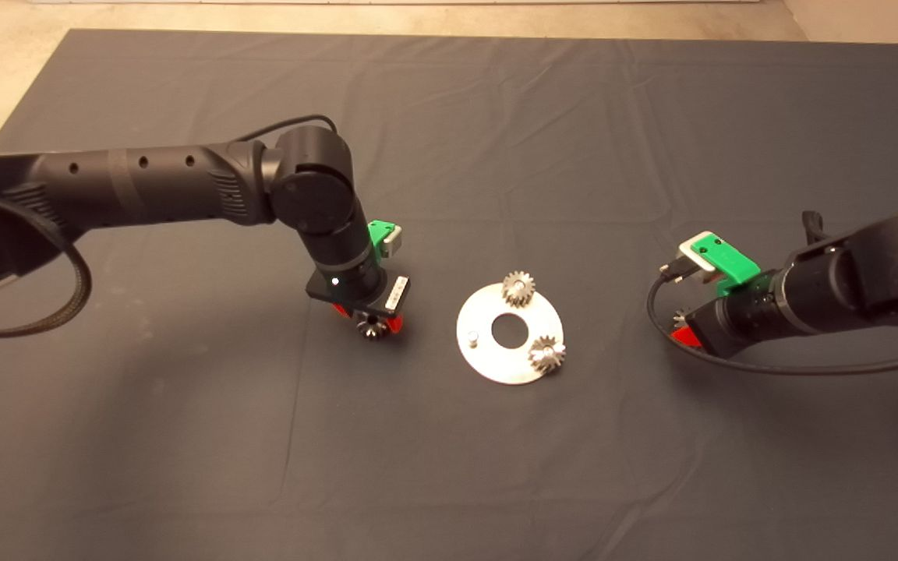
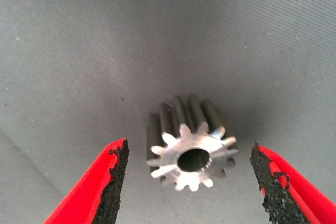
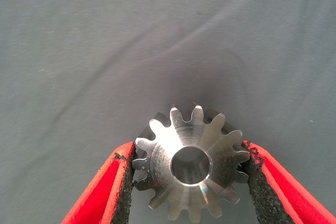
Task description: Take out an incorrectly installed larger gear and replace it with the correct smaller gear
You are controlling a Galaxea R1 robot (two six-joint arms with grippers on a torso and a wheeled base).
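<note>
My left gripper is about to grab the smaller gear by its toothed rim, so the smaller gear's hole stays free for the plate's bare peg (image 1: 473,338).
The smaller gear (image 1: 372,327) lies on the mat left of the round steel plate (image 1: 496,366). In the left wrist view the smaller gear (image 2: 191,145) sits between the spread fingers of my left gripper (image 2: 189,150), with gaps on both sides. My left gripper (image 1: 367,319) stands over it, open. My right gripper (image 1: 681,331), right of the plate and low over the mat, is shut on the larger gear (image 3: 191,163); both pads press its teeth. In the head view only an edge of the larger gear (image 1: 679,318) shows.
The plate carries two small gears, one at its far edge (image 1: 518,288) and one at its near right (image 1: 547,354). A bare peg (image 1: 472,337) stands at its left, and a centre hole (image 1: 509,330) is open. Dark mat (image 1: 449,467) lies all around.
</note>
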